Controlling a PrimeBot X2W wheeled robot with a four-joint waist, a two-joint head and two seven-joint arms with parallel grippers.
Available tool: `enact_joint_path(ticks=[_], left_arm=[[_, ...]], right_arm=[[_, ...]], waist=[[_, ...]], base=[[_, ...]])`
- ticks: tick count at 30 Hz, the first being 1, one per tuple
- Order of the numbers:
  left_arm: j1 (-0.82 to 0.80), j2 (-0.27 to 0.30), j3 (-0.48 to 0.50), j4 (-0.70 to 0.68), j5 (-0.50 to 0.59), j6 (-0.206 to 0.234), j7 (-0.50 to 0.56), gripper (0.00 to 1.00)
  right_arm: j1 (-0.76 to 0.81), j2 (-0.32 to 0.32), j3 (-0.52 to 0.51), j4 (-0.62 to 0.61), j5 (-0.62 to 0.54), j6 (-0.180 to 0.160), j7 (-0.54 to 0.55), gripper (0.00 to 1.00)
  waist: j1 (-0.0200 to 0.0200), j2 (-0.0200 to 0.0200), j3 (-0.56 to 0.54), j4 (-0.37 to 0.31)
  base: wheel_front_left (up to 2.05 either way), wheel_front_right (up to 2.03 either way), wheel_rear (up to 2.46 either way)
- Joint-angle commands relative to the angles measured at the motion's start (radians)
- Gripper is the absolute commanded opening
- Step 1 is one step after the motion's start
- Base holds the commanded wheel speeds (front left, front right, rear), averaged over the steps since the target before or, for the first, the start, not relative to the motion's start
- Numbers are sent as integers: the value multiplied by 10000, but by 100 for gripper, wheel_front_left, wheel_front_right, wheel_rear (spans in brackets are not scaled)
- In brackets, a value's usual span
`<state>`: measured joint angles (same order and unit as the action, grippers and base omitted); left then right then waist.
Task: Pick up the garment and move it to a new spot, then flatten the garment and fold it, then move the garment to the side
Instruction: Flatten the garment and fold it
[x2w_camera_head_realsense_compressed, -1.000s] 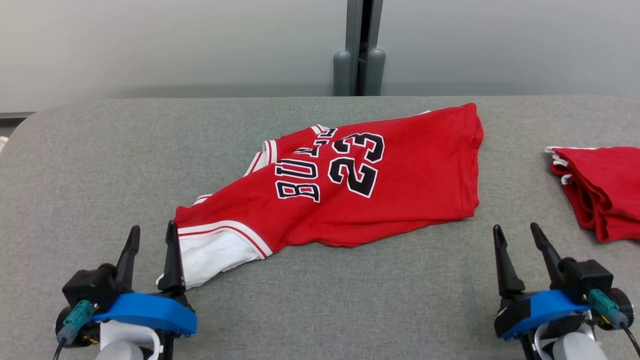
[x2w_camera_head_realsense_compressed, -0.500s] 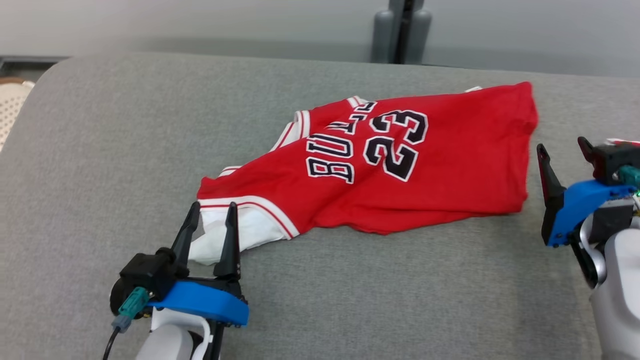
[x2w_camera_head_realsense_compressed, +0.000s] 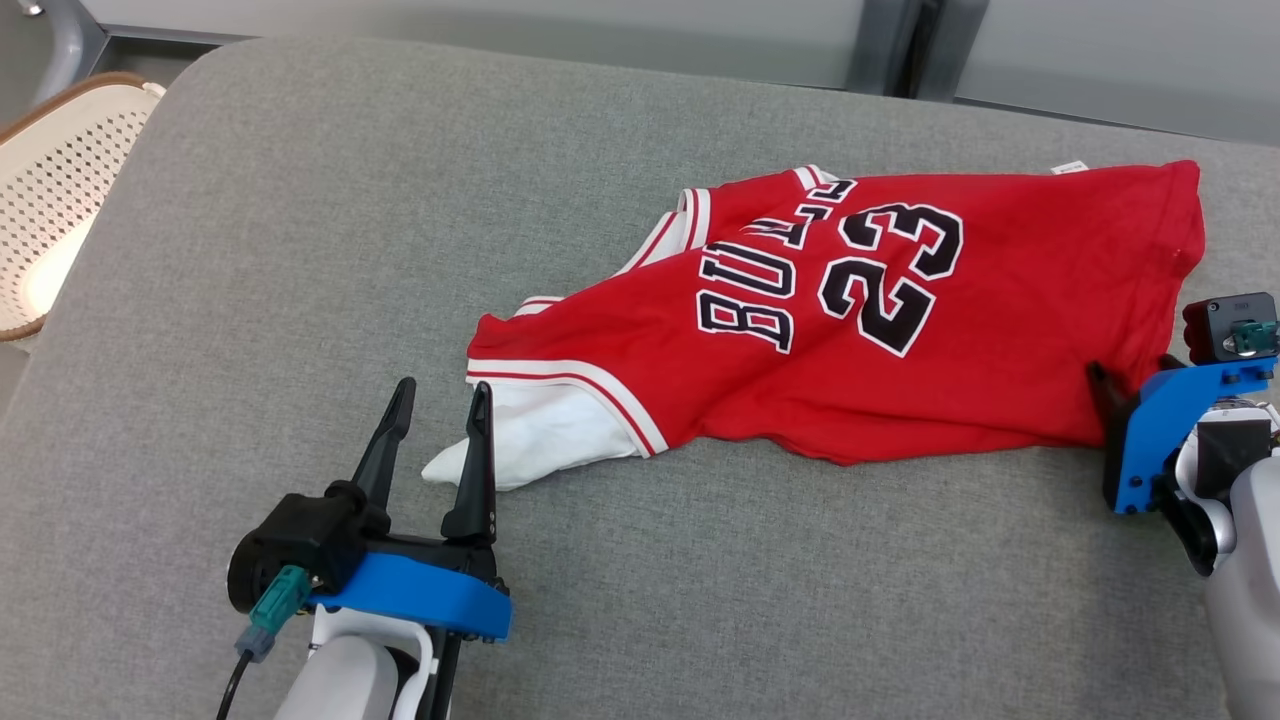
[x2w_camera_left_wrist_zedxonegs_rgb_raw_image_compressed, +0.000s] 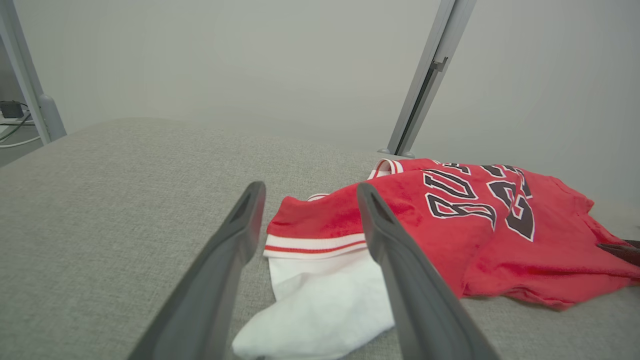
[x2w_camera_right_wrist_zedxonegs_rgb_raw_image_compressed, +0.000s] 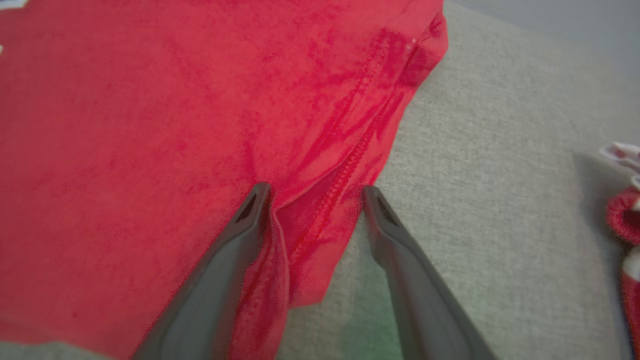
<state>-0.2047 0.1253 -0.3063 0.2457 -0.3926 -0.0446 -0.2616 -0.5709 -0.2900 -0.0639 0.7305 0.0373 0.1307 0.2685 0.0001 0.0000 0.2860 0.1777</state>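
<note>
The red jersey (x2w_camera_head_realsense_compressed: 996, 300) needs to be spread flat for folding, so my right gripper will next grab the jersey by the corner of its stitched hem.
The garment (x2w_camera_head_realsense_compressed: 980, 380) is a red jersey with "23" and white trim, lying crumpled on the grey padded table (x2w_camera_head_realsense_compressed: 300, 250). My left gripper (x2w_camera_head_realsense_compressed: 443, 390) is open at the lower left, its tips at the white sleeve (x2w_camera_head_realsense_compressed: 540, 445). In the left wrist view the white sleeve (x2w_camera_left_wrist_zedxonegs_rgb_raw_image_compressed: 320, 295) lies between the open fingers of the left gripper (x2w_camera_left_wrist_zedxonegs_rgb_raw_image_compressed: 309, 189). My right gripper (x2w_camera_head_realsense_compressed: 1132, 368) is open at the garment's right edge. In the right wrist view the right gripper (x2w_camera_right_wrist_zedxonegs_rgb_raw_image_compressed: 315, 192) straddles the garment's stitched hem (x2w_camera_right_wrist_zedxonegs_rgb_raw_image_compressed: 345, 175), with one finger pressing into the cloth.
A white perforated basket (x2w_camera_head_realsense_compressed: 60, 190) stands off the table's far left corner. Another red and white cloth pile (x2w_camera_right_wrist_zedxonegs_rgb_raw_image_compressed: 625, 215) lies to the right of my right gripper. A grey post (x2w_camera_left_wrist_zedxonegs_rgb_raw_image_compressed: 425, 80) rises behind the table.
The head camera has swung down and left, so the whole picture shifted. My right gripper has moved forward onto the garment's right hem. My left gripper stays at the white sleeve.
</note>
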Motion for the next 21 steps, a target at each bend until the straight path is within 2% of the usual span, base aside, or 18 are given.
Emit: enact_joint_path(ticks=[1,2,3,7,13,21], left_arm=[[115,7,47,-79,96,1,-44,100],[130,-2,60,-101,113,10,-44,100],[136,-11,65,-120,147,10,-45,100],[129,-36,53,-140,179,-30,-46,100],[72,-81,91,-240,279,-52,-47,100],[-77,-185,93,-293,333,-150,-48,100]], right_arm=[[91,68,75,279,239,1,325,42],[94,142,119,269,418,1,409,30],[89,166,160,228,576,1,464,0],[-109,75,331,-82,1007,1,263,0],[-819,-276,454,-994,1290,1,-625,0],[-1803,-416,296,-947,846,1,-219,0]], waist=[[-1,0,-32,-31],[-1,0,-48,-54],[-1,0,-57,-79],[-1,0,-47,-148],[-1,0,83,-187],[-1,0,322,67]], base=[[0,0,0],[0,0,0],[0,0,0],[0,0,0],[0,0,0],[0,0,0]])
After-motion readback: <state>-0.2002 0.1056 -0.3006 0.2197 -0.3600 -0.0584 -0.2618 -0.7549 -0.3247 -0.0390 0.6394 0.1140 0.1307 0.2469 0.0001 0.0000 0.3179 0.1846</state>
